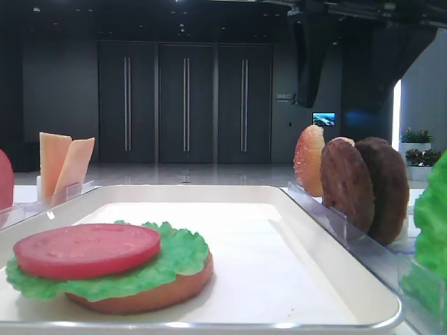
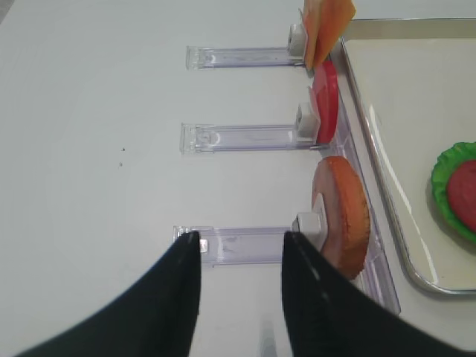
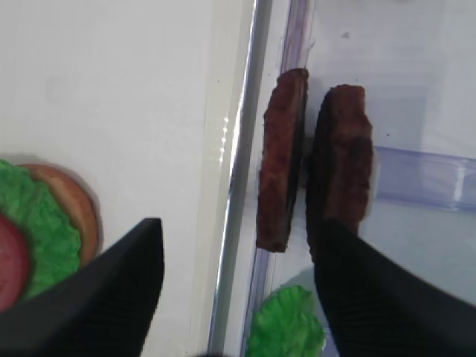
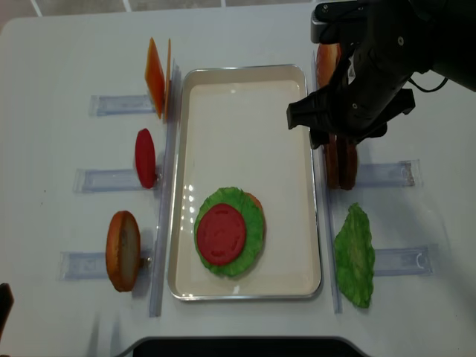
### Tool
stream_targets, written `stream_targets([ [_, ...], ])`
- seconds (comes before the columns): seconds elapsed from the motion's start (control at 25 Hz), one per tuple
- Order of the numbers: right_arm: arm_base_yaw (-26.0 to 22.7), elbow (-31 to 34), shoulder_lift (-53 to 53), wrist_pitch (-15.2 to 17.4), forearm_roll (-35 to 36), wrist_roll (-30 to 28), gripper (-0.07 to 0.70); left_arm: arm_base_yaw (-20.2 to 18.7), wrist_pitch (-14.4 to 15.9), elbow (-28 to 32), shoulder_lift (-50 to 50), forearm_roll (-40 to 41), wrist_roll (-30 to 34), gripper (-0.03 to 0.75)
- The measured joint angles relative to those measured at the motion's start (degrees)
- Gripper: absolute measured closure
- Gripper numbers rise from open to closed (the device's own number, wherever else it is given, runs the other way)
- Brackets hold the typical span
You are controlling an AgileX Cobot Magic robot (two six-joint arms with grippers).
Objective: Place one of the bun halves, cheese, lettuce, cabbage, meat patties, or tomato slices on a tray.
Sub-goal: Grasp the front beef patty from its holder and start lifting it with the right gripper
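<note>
The inner meat patty is still below my right gripper's fingertips, which are above the outer patty and the tray too. I need to lower my right gripper before I close it.
On the white tray (image 4: 245,97) lies a stack: a bun half (image 1: 154,293), lettuce (image 4: 253,223) and a tomato slice (image 4: 221,233) on top. Two meat patties (image 3: 282,156) (image 3: 342,163) stand on edge in a clear rack right of the tray. My right gripper (image 3: 239,227) hangs open above their near ends, with its right finger (image 3: 357,282) overlapping the outer patty and its left finger over the tray. My left gripper (image 2: 242,238) is open over the table, next to an upright bun half (image 2: 342,216), and holds nothing.
Cheese (image 4: 156,74) and a tomato slice (image 4: 145,158) stand in racks left of the tray. Another bun half (image 1: 309,160) stands behind the patties. A loose lettuce leaf (image 4: 355,256) lies right of the tray. The right arm (image 4: 364,67) covers the far right rack.
</note>
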Motion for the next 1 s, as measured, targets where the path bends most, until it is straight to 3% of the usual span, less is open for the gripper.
stream_targets([
  [0.32, 0.0, 0.0, 1.0, -2.5, 0.0, -0.8, 0.206, 0.0, 0.0, 0.0, 0.0, 0.0, -0.2, 0.433],
  [1.0, -0.1, 0.0, 6.4, -4.6, 0.0, -2.9, 0.206, 0.0, 0.0, 0.0, 0.0, 0.0, -0.2, 0.433],
])
